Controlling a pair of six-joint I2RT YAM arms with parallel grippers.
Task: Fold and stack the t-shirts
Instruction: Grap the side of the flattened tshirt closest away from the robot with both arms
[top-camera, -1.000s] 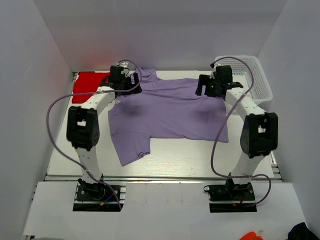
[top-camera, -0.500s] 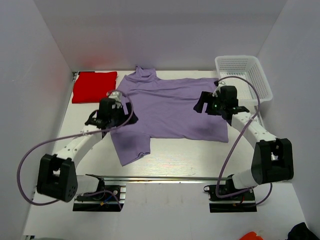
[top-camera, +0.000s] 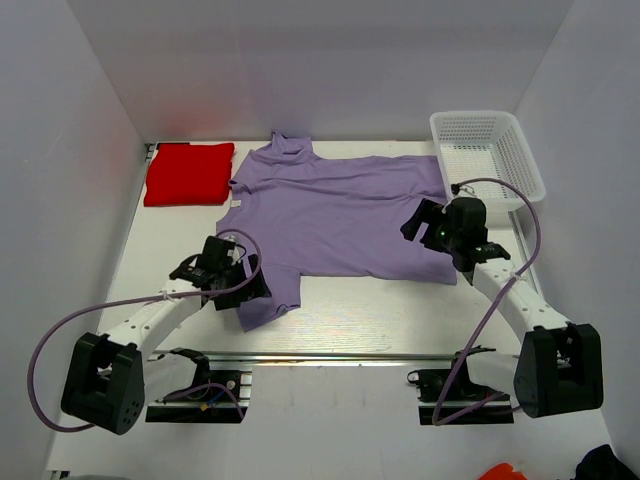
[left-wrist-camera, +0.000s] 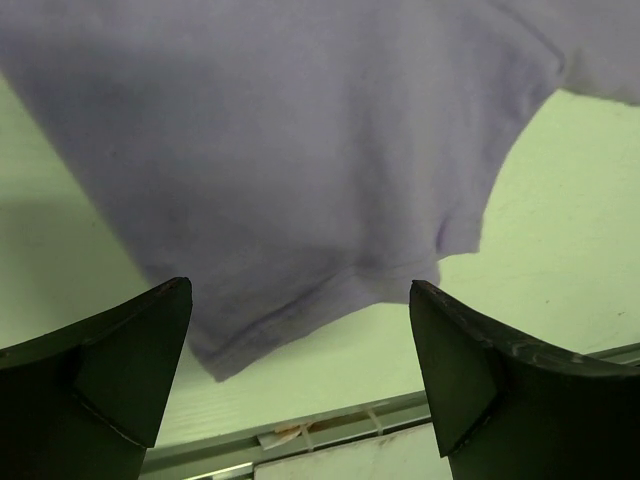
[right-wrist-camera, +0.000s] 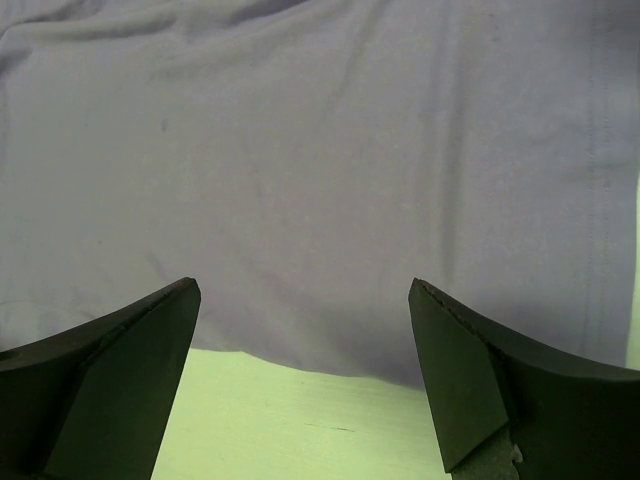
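Observation:
The left gripper picks up the lavender t-shirt's near sleeve by its hem's outer corner (top-camera: 245, 327) (left-wrist-camera: 221, 368) next, to fold that side of the t-shirt over its body.
A lavender t-shirt (top-camera: 340, 210) lies spread flat on the middle of the table, collar toward the left. A red t-shirt (top-camera: 187, 173) sits folded in a neat rectangle at the back left. My left gripper (top-camera: 243, 287) hangs open over the near-left sleeve; the left wrist view shows its jaws (left-wrist-camera: 300, 288) wide apart above the sleeve's hem (left-wrist-camera: 300, 130), holding nothing. My right gripper (top-camera: 420, 224) is open above the shirt's right part; its jaws (right-wrist-camera: 303, 285) straddle the cloth's edge (right-wrist-camera: 320, 150) with bare table below.
A white mesh basket (top-camera: 490, 150) stands at the back right corner. A metal rail (left-wrist-camera: 330, 420) runs along the table's near edge, just beyond the sleeve. White walls close in the left, back and right sides.
Both arms have pulled back from the far side toward the near edge. The left gripper moved from the shirt's shoulder to its near sleeve, the right to the right edge. Both stayed open.

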